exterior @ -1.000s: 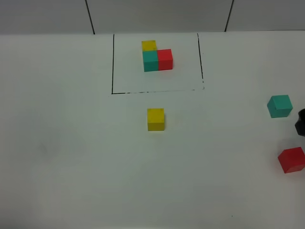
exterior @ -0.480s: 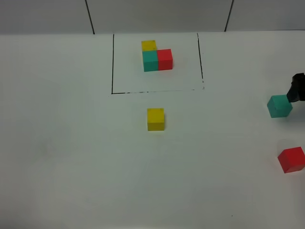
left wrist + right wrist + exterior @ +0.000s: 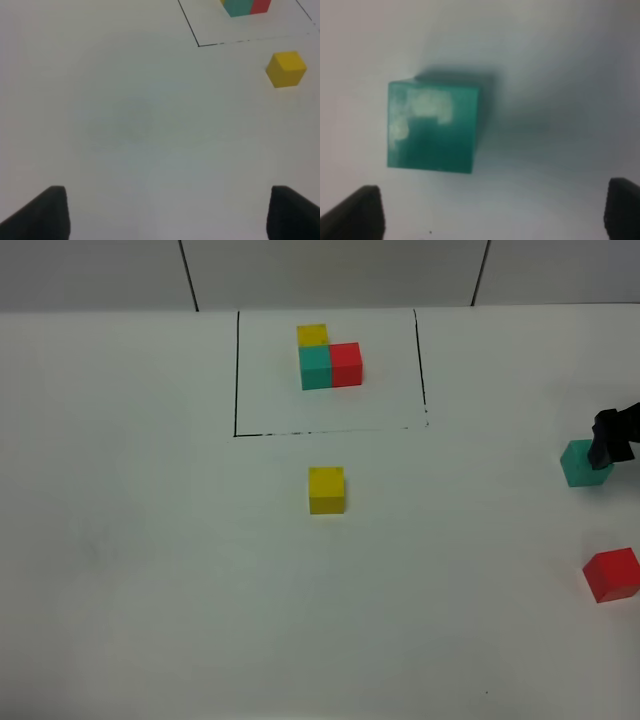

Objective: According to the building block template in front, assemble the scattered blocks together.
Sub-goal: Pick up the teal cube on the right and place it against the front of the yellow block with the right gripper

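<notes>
My right gripper grabs the teal cube by its opposite sides next, to set it against the yellow cube (image 3: 327,490) as in the template (image 3: 329,357).
The building block template (image 3: 329,357) is an L of yellow, teal and red cubes inside a black-line rectangle at the far middle; its corner also shows in the left wrist view (image 3: 247,6). Among the scattered blocks, the yellow cube (image 3: 327,490) (image 3: 286,69) sits just in front of the frame. At the right edge lie the teal cube (image 3: 580,466) (image 3: 434,127) and, nearer, the red cube (image 3: 612,574). My right gripper (image 3: 610,440) (image 3: 487,210) hovers open over the teal cube, which lies off to one side of its jaws. My left gripper (image 3: 170,215) is open over bare table.
The white table (image 3: 150,540) stretches bare across the left and the front. A grey wall with dark seams (image 3: 188,270) runs behind the far edge. The black frame line (image 3: 330,432) lies just beyond the yellow cube.
My right gripper has moved from between the teal and red cubes toward the far side, then left until it overlaps the teal cube. No cube has moved.
</notes>
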You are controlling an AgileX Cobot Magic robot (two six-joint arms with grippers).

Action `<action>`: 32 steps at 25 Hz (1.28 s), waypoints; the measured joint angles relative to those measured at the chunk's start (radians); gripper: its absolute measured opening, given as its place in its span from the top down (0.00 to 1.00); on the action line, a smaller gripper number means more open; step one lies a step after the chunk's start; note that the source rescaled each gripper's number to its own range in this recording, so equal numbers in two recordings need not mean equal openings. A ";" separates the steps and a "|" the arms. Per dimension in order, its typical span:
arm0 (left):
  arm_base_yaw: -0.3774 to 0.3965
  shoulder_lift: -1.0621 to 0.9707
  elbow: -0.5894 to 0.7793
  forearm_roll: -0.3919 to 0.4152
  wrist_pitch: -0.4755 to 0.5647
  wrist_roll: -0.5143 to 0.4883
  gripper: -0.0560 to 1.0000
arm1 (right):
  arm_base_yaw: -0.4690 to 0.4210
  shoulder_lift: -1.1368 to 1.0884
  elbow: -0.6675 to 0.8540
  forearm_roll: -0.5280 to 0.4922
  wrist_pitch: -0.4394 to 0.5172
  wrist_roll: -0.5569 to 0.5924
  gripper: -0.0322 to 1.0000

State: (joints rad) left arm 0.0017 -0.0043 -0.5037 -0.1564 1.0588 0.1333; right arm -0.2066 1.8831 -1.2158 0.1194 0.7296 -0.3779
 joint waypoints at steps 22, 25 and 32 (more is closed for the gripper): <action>0.000 0.001 0.000 0.000 0.000 0.000 0.09 | 0.081 0.081 -0.041 -0.106 -0.020 0.175 0.00; 0.000 0.001 0.000 0.000 0.000 0.000 0.09 | 0.092 0.084 -0.041 -0.106 -0.021 0.175 0.00; 0.000 0.001 0.000 0.000 0.000 -0.001 0.09 | 0.094 0.121 -0.042 -0.103 -0.058 0.174 0.00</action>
State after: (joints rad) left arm 0.0017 -0.0036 -0.5037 -0.1564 1.0588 0.1324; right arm -0.1124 2.0042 -1.2578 0.0161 0.6717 -0.2036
